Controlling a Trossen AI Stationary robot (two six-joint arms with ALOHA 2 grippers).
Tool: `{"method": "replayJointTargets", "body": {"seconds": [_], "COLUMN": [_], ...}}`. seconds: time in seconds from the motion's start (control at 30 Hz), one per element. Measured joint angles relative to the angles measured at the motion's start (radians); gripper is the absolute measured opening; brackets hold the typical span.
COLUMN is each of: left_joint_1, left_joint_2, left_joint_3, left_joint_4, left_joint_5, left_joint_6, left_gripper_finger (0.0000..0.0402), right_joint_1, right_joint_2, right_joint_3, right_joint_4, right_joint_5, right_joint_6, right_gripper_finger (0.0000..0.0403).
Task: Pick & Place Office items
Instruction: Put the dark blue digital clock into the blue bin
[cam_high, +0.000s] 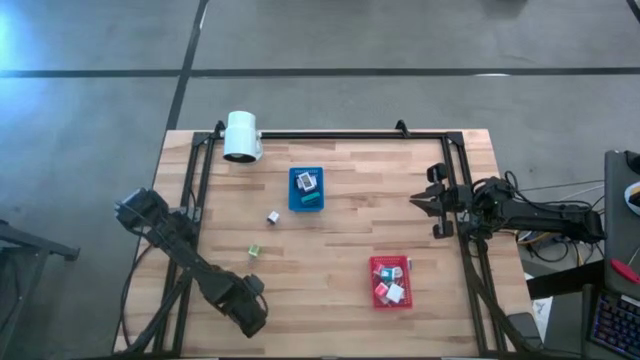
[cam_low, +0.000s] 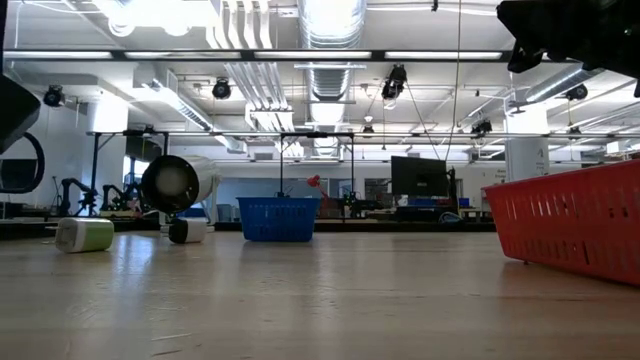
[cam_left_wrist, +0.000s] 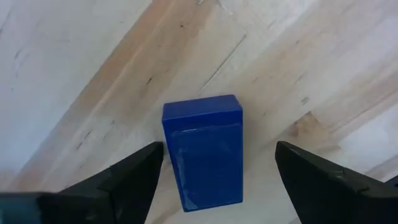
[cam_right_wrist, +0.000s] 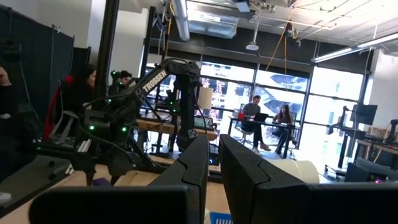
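Note:
I should close my left gripper now. Its fingers reach down around the blue block's long sides, so they would hold it.
My left gripper (cam_high: 250, 315) hangs over the table's near left part, pointing down and open. In the left wrist view a blue block (cam_left_wrist: 202, 152) lies flat on the wood between the fingers of my left gripper (cam_left_wrist: 219, 152). One finger stands close to its side, the other well apart. The high view hides this block under the gripper. A white-and-black block (cam_high: 272, 216) and a green block (cam_high: 254, 251) lie loose on the table. Several small items sit in the blue tray (cam_high: 292, 200) and in the red tray (cam_high: 374, 285). My right gripper (cam_high: 425, 200) waits nearly shut at the right edge.
A white cylinder (cam_high: 241, 136) lies near the far left corner. A black frame (cam_high: 330, 134) runs along the far edge and both sides. Bare wood spreads between the two trays and along the near edge. People sit in the room beyond the table.

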Motion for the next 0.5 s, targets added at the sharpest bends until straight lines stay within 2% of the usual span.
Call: {"method": "replayJointTargets", "body": {"seconds": [0.1,0.3,0.5], "left_joint_1": [0.000,0.015,0.042], "left_joint_2": [-0.011,-0.049,-0.097], "left_joint_3": [-0.004,-0.009,-0.005], "left_joint_4": [-0.003,-0.005,-0.015], "left_joint_5": [0.000,-0.011,0.023], "left_joint_6": [0.039,0.119,0.298], "left_gripper_finger": [0.0283,0.0144,0.0145], "right_joint_1": [0.000,0.000,0.000], "right_joint_2": [0.000,0.000,0.001], "right_joint_3": [0.000,0.000,0.000], "right_joint_4": [0.000,0.000,0.000], "right_joint_5": [0.000,0.000,0.000], "right_joint_6": [0.005,0.035,0.040], "right_gripper_finger": [0.0034,0.0034,0.0034]}}
